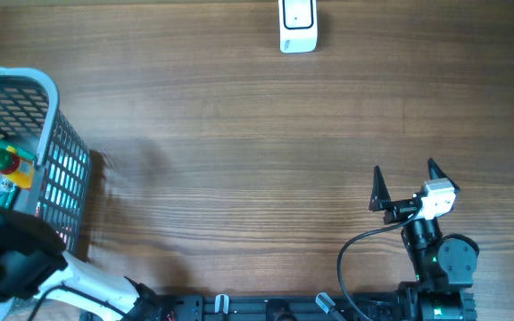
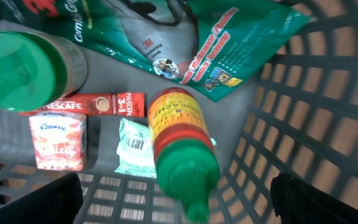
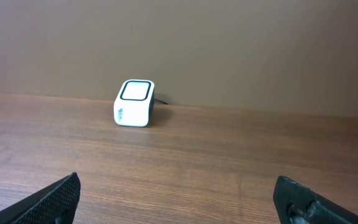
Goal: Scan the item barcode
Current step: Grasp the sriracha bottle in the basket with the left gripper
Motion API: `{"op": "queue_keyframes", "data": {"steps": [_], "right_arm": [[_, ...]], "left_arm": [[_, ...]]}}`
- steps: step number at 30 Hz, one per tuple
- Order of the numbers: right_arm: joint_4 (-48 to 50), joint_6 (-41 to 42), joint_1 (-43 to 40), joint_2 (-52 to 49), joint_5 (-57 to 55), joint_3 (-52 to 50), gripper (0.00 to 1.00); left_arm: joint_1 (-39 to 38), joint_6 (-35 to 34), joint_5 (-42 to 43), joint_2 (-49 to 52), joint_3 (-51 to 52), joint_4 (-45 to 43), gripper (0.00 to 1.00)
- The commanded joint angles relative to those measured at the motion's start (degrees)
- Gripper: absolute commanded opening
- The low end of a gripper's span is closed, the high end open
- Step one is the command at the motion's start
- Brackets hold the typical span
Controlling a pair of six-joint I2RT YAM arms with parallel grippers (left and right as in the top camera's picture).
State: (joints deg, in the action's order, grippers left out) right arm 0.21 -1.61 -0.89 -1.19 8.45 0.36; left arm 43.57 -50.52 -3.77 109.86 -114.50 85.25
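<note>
The label should stay uncovered for scanning and the bottle's base should stay free to stand, so my left gripper will next grab the bottle (image 2: 178,134) across its green-cap end (image 2: 188,170).
My left gripper (image 2: 182,202) hangs open inside the grey mesh basket (image 2: 303,112), just above a lying bottle (image 2: 178,134) with a green cap and a red and yellow label; nothing is between its fingers. Beside the bottle lie a pale green packet (image 2: 134,146) showing a barcode, a red Nescafe sachet (image 2: 92,104), a small pink carton (image 2: 58,142), a green-lidded jar (image 2: 23,68) and a green 3M bag (image 2: 191,43). The white scanner (image 1: 298,25) stands at the table's far edge. My right gripper (image 1: 405,169) is open and empty, facing the scanner (image 3: 135,103) from a distance.
The basket (image 1: 56,116) sits at the table's left edge, with my left arm (image 1: 12,259) reaching over its near side. Bare wooden tabletop (image 1: 239,160) lies between the basket, the scanner and the right arm. A black cable (image 1: 351,254) loops near the right arm's base.
</note>
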Motion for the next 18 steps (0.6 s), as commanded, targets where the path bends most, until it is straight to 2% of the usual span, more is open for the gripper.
{"op": "queue_keyframes", "data": {"steps": [1, 3, 7, 9, 13, 14, 15, 18], "right_arm": [[0.22, 0.24, 0.28, 0.11, -1.01, -0.07, 1.00], [0.22, 0.26, 0.28, 0.11, -1.01, -0.07, 1.00], [0.22, 0.26, 0.28, 0.11, -0.98, -0.07, 1.00], [0.22, 0.26, 0.28, 0.11, -0.98, -0.07, 1.00], [0.22, 0.26, 0.28, 0.11, -0.98, -0.07, 1.00], [0.22, 0.24, 0.28, 0.11, -0.98, -0.07, 1.00], [0.22, 0.24, 0.28, 0.11, -0.98, -0.07, 1.00], [0.22, 0.24, 0.28, 0.11, -1.01, -0.07, 1.00]], "left_arm": [[0.26, -0.96, 0.55, 4.00, -0.85, 0.07, 1.00], [0.04, -0.94, 0.52, 6.19, -0.72, 0.52, 1.00], [0.07, -0.94, 0.09, 7.91, 2.71, -0.20, 0.89], [0.04, -0.94, 0.09, 7.91, 5.79, -1.68, 0.88], [0.07, -0.92, 0.09, 7.91, 11.50, -4.92, 0.61], [0.07, -0.70, 0.09, 7.91, 11.58, -4.90, 0.48], [0.07, -0.70, 0.11, 7.74, 11.58, -4.79, 0.41], [0.07, -0.72, 0.59, 7.17, 10.82, -4.20, 0.29]]}}
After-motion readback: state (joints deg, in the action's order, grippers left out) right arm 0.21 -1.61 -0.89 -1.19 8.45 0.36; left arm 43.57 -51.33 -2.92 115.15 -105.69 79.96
